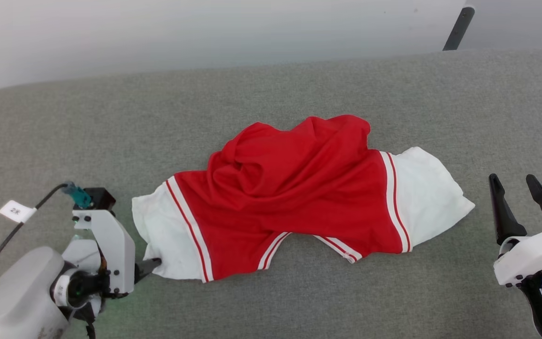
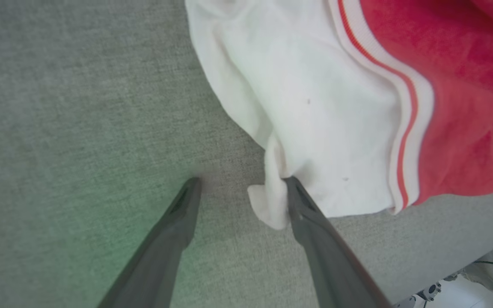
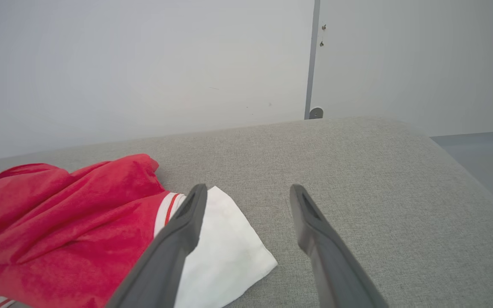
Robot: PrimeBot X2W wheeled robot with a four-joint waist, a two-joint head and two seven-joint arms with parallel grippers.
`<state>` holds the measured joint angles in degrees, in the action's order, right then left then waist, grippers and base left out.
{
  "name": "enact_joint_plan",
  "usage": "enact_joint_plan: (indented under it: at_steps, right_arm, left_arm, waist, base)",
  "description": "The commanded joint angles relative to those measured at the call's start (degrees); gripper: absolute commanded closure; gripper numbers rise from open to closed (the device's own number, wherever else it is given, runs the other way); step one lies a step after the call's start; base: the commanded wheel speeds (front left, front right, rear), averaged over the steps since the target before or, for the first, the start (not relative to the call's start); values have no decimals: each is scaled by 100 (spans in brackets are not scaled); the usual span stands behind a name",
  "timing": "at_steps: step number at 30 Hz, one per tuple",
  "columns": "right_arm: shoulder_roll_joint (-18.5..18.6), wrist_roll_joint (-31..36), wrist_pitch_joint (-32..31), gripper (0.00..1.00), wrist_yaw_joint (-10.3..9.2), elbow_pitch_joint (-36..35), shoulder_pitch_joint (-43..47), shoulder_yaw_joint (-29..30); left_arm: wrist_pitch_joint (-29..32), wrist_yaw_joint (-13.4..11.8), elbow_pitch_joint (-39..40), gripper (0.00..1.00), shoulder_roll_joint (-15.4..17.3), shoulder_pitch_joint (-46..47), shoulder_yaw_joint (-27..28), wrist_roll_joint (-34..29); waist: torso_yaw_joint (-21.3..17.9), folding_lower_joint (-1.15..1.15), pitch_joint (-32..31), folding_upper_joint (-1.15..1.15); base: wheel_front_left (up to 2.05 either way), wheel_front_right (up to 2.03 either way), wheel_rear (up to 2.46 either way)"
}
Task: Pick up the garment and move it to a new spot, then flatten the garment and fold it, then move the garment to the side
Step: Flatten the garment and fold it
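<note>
My left gripper grabs the white sleeve by its cuff corner (image 1: pixel 158 271) next, to move and flatten the garment (image 1: pixel 297 186).
The garment (image 1: pixel 294 188), a red shirt with white striped-edged sleeves, lies bunched and wrinkled on the middle of the grey padded table (image 1: pixel 271 84). My left gripper (image 1: pixel 151 265) sits at the lower left corner of the left white sleeve (image 2: pixel 315 119). Its jaws stand open in the left wrist view (image 2: pixel 240 186), with a small pinched fold of sleeve cloth resting against the right finger (image 2: pixel 310 214), not clamped. My right gripper (image 1: pixel 515 181) is open to the right of the right white sleeve (image 3: pixel 225 252), apart from it, fingers (image 3: pixel 315 231) above bare table.
The grey table's far edge meets a pale wall (image 3: pixel 144 64). A dark slanted bar (image 1: pixel 459 28) stands at the back right. A black cable with a white tag (image 1: pixel 16 211) runs to my left wrist. The table's right edge (image 3: pixel 464 171) drops to the floor.
</note>
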<state>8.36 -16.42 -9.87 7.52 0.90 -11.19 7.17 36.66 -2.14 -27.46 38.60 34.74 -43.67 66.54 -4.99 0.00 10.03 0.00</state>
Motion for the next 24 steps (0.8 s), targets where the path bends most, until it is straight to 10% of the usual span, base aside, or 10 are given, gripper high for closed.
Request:
enact_joint_plan:
  at_steps: [1, 3, 4, 5, 6, 24]
  right_arm:
    - [-8, -11, -2, 0, -6, -26, 16, 1]
    - [3, -20, -43, 0, -6, -33, -3, 16]
    - [9, -20, -81, 0, -6, -29, -15, 18]
    - [20, -24, -115, 0, -6, -35, -36, 2]
    - [32, -28, -169, 0, -6, -40, -58, -7]
    - [397, -196, -2434, 0, -6, 692, -678, 366]
  left_arm:
    - [-9, 12, -73, 0, -95, -91, -46, -14]
    - [-39, 17, -189, 0, -156, -69, -19, 34]
    - [-12, 24, -254, 22, -172, -52, -43, 24]
    - [28, 73, -290, 92, -173, -26, -91, -32]
    - [68, 46, -352, 100, -190, -19, -100, -9]
    - [-123, 267, -403, 100, -536, 518, -166, -192]
  waist:
    - [-23, 0, 22, 0]
    - [-37, 0, 43, 0]
    - [-45, 0, 52, 0]
    - [-51, 0, 62, 0]
    - [-55, 0, 72, 0]
    - [385, 0, 442, 0]
  base:
    - [0, 0, 0]
    - [0, 0, 0]
    - [0, 0, 0]
    - [0, 0, 0]
    - [0, 0, 0]
    - [0, 0, 0]
